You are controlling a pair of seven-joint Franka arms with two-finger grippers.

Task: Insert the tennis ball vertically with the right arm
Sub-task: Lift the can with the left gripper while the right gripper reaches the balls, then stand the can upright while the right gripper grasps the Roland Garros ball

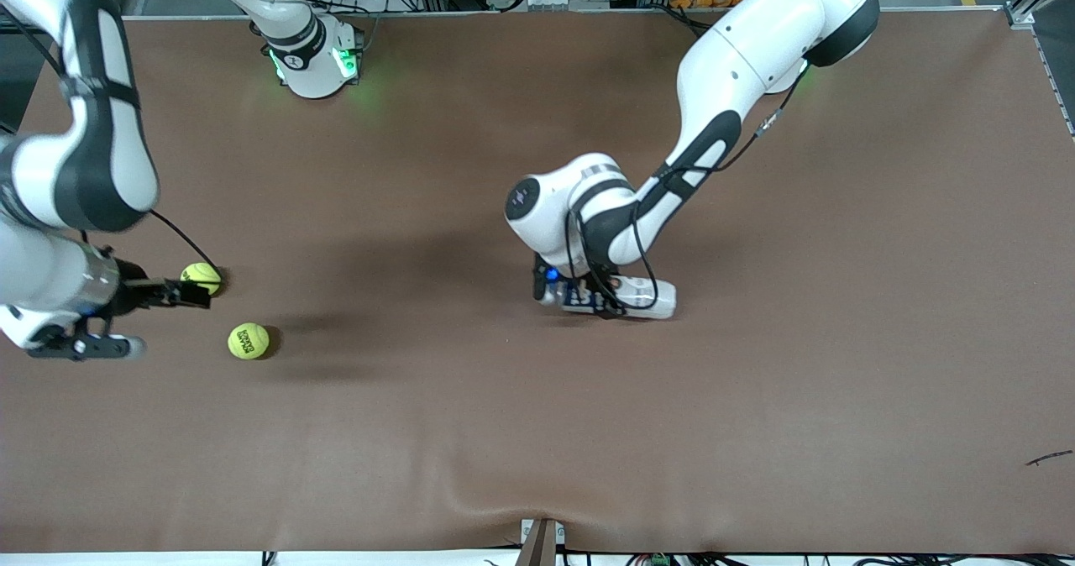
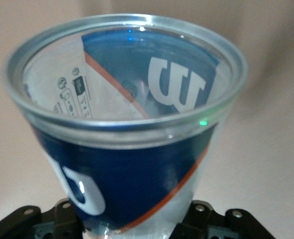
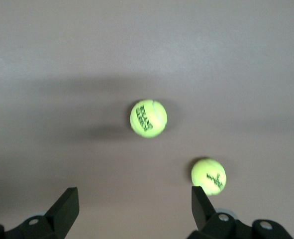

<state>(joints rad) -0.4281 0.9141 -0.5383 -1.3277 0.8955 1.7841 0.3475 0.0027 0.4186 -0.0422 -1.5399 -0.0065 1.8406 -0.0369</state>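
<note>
My right gripper will next grab the printed tennis ball around its fuzzy sides. Then the ball will go into the clear ball can.
Two yellow tennis balls lie on the brown table at the right arm's end: one below my right gripper, the other nearer the front camera. The right wrist view shows the printed ball ahead and the second ball close beside one fingertip. My right gripper is open and empty, high over the table. My left gripper is shut on the lower part of a clear ball can with a blue label. Its open mouth shows empty. The can is held low at mid-table.
The brown table cover is bare around the can. The right arm's base stands at the table's edge farthest from the front camera. A small dark scrap lies near the left arm's end, close to the front camera.
</note>
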